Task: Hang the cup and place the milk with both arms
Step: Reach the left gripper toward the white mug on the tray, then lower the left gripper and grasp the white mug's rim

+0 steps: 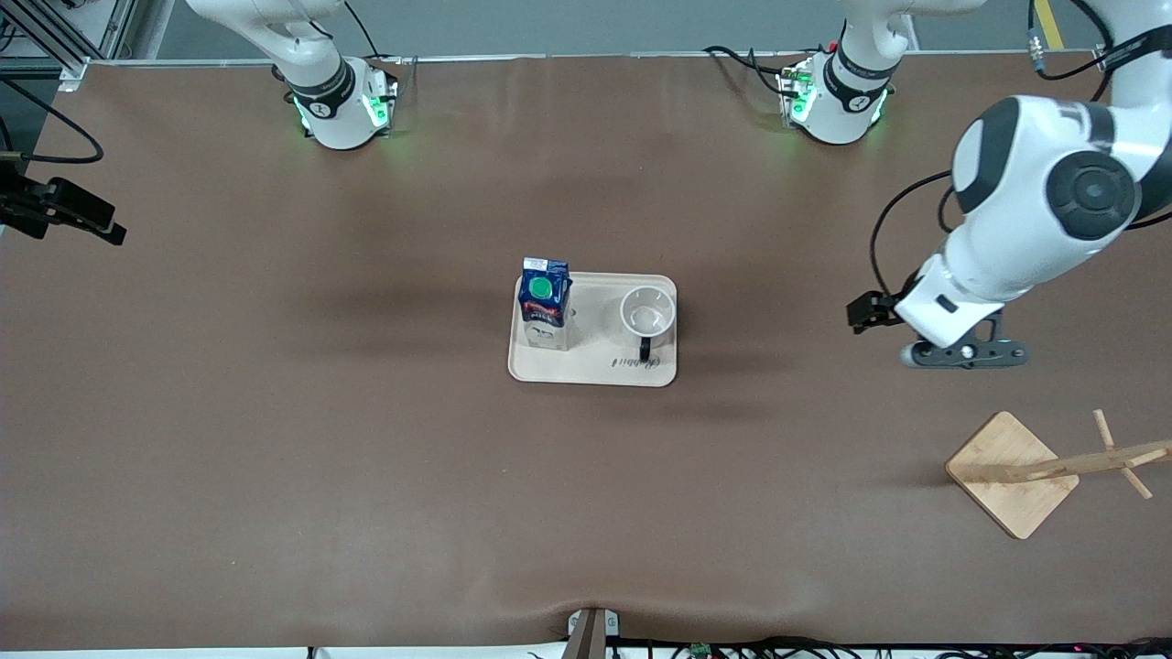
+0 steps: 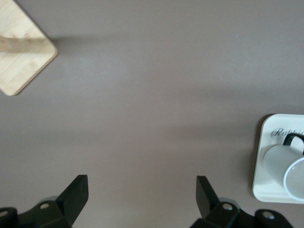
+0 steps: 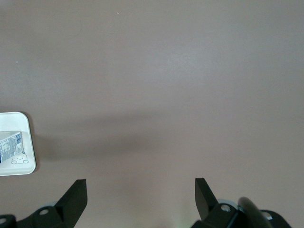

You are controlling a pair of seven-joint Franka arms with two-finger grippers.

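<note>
My left gripper should grab the white cup by its rim [image 1: 648, 290] next, so that the white cup's black handle [image 1: 645, 350] stays free to hang on the wooden rack.
The white cup [image 1: 648, 313] stands upright on a cream tray [image 1: 595, 371] at mid-table, its black handle toward the front camera; it also shows in the left wrist view [image 2: 280, 164]. The milk [image 1: 544, 302] stands on the same tray toward the right arm's end, and its white lower part shows in the right wrist view [image 3: 9, 147]. My left gripper [image 1: 961, 354] hangs open and empty [image 2: 141, 187] over bare table between the tray and the left arm's end. My right gripper [image 3: 140, 190] is open and empty over bare table toward the right arm's end.
A wooden rack with a square base [image 1: 1012, 471] and pegs stands near the left arm's end, nearer the front camera than my left gripper; its base shows in the left wrist view [image 2: 21, 57]. The table has a bare, smooth brown top.
</note>
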